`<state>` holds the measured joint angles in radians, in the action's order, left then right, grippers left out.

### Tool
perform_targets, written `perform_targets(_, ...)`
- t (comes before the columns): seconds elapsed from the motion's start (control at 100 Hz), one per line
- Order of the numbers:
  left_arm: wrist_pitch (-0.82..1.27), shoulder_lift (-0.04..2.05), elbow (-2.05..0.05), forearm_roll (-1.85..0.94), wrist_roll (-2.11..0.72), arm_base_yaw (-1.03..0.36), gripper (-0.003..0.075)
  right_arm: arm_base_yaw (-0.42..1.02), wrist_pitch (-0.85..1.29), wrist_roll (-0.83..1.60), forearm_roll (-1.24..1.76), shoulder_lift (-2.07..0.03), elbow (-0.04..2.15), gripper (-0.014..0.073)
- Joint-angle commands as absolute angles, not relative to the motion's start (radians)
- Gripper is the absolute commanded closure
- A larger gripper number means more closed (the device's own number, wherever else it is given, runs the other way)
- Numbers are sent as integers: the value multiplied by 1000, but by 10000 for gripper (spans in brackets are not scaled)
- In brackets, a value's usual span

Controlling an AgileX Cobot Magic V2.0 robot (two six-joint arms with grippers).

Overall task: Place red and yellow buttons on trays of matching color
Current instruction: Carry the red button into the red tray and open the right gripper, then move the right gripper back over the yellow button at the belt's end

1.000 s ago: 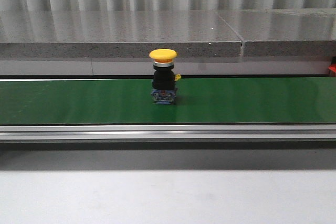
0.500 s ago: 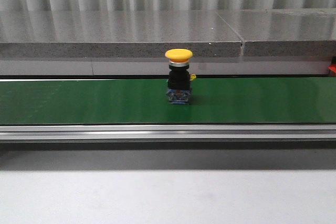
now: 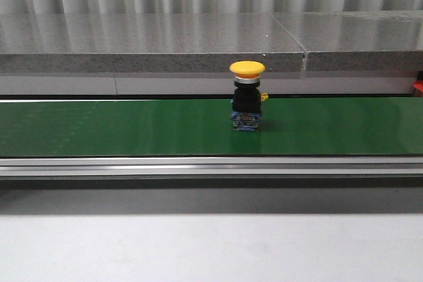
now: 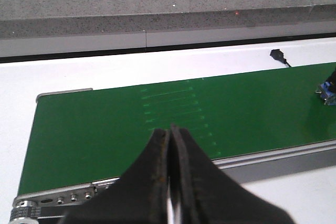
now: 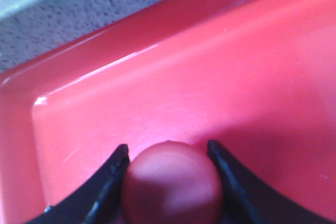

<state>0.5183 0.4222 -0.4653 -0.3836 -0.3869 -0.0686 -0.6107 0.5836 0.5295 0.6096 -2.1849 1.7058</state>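
Note:
The red button (image 5: 172,182) is inside the red tray's rim, close over the tray's bottom, so my right gripper should let it go.
A yellow button (image 3: 247,96) with a black body and a blue base stands upright on the green belt (image 3: 99,127), a little right of centre. Its blue base (image 4: 328,88) peeks in at the edge of the left wrist view. My left gripper (image 4: 170,129) is shut and empty, hanging over the near rail by the belt's end. My right gripper (image 5: 168,149) is shut on the red button (image 5: 172,182), its domed cap held between both fingers just above the floor of the red tray (image 5: 252,61). No yellow tray is in view.
A grey stone ledge (image 3: 152,44) runs behind the belt, and a metal rail (image 3: 211,166) along its front. A small black sensor with a cable (image 4: 277,54) sits on the white surface beyond the belt. A red sliver (image 3: 418,87) shows at the far right.
The yellow button has travelled to the right along the belt, from left of centre to right of centre, staying upright.

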Motion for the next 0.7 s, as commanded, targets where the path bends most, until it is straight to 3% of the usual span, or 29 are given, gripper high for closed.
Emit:
perform_targets(0.0, 450, 427, -493, -407, -385, -77, 741, -614, 553, 538, 637, -2124, 1742, 403)
perform_targets(0.09, 450, 427, -493, -407, -385, -77, 741, -614, 553, 538, 637, -2124, 1742, 328)
perform_targets(0.21, 450, 427, -493, -407, -385, -77, 741, -614, 553, 538, 637, -2124, 1742, 111)
perform_targets(0.31, 450, 427, -493, -407, -385, -77, 741, -615, 553, 538, 637, -2123, 1742, 7)
perform_targets(0.69, 450, 427, -493, -407, -385, -77, 741, -616, 632, 538, 639, -2062, 1837, -10)
